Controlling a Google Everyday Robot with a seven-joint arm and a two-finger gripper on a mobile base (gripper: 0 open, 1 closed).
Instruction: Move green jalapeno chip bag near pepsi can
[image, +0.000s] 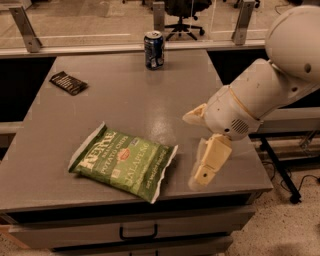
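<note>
The chip bag (123, 161) lies flat and wide on the tabletop, so my gripper will next pinch it by its body, in from the end edge (166, 173).
The green jalapeno chip bag (123, 161) lies flat on the grey table (125, 100), near its front edge and left of centre. The pepsi can (154, 49) stands upright at the table's far edge, well apart from the bag. My gripper (201, 178) hangs on the white arm (265, 85) that reaches in from the right. It points down over the table's front right part, a short way right of the bag's right end and not touching it. It holds nothing.
A small dark brown flat wrapper (68, 82) lies at the table's far left. A drawer with a handle (138, 232) sits under the front edge. Metal posts (243, 21) and a glass rail run behind the table. An office chair stands beyond.
</note>
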